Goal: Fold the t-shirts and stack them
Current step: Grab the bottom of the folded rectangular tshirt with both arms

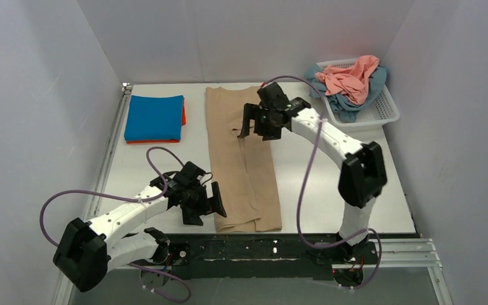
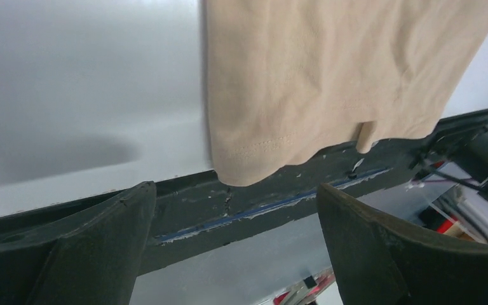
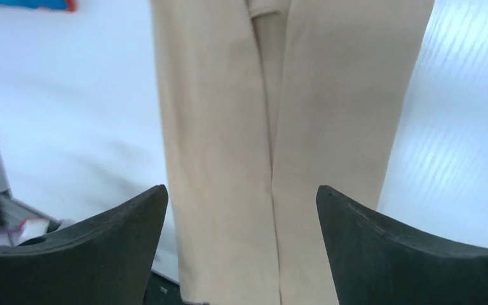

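I will next fold the t-shirt over, so I will use my right gripper to grab the tan-beige t-shirt's near hem corner (image 1: 277, 227), across from my left gripper.
The tan-beige t-shirt (image 1: 241, 165) lies down the middle of the table as a long strip, both sides folded in to a centre seam (image 3: 229, 127). Its near hem corner (image 2: 248, 165) overhangs the table's dark front edge. My left gripper (image 1: 206, 210) (image 2: 235, 190) is open, low beside that near left corner, with nothing between its fingers. My right gripper (image 1: 254, 130) (image 3: 241, 189) hovers open above the strip's far half, straddling the seam. A folded bright blue t-shirt (image 1: 154, 116) rests on a folded orange-red one (image 1: 183, 114) at the back left.
A white lattice basket (image 1: 384, 111) at the back right holds a crumpled salmon-pink shirt (image 1: 354, 79) over a teal-blue one (image 1: 346, 105). White walls close in the left, back and right. A black rail (image 1: 260, 246) runs along the near edge.
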